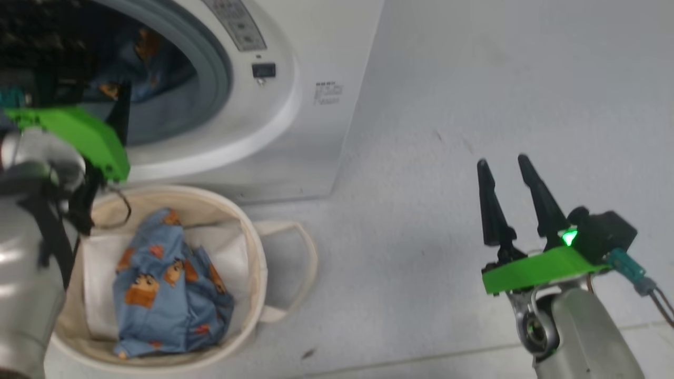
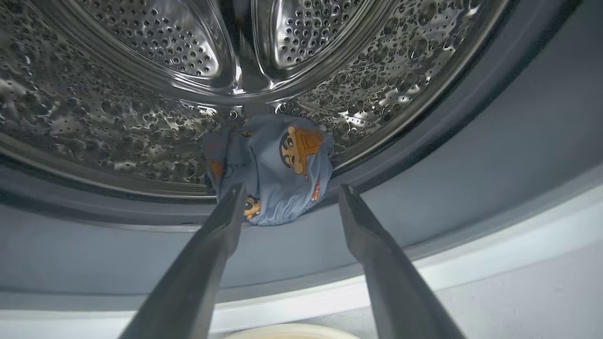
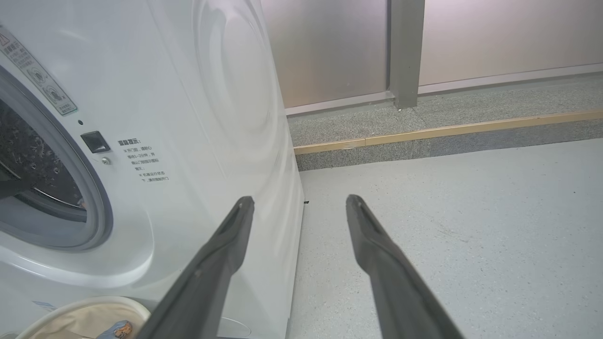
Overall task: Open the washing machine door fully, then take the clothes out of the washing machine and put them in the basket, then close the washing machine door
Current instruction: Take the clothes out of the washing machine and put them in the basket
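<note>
My left gripper should next take hold of the blue garment by its bunched folds, to bring the clothes (image 2: 278, 160) out into the basket.
The white washing machine (image 1: 295, 131) has its round mouth uncovered; its door is out of view. One piece of the clothes (image 2: 278, 160), light blue with orange figures, lies at the front lip of the steel drum (image 2: 118, 117). My left gripper (image 2: 292, 188) is open at the grey rubber ring (image 2: 471, 165), with its fingertips on either side of that piece and nothing between them. Another blue garment (image 1: 168, 284) lies in the cream basket (image 1: 258, 273) below the mouth. My right gripper (image 1: 503, 161) hangs open and empty over the floor to the right.
The machine's right side panel (image 3: 226, 94) stands just left of my right gripper (image 3: 300, 200). Behind it run a raised kerb with a wooden strip (image 3: 447, 129) and a wall post (image 3: 405, 52). The basket's loop handle (image 1: 300, 247) sticks out towards the grey floor (image 1: 421, 263).
</note>
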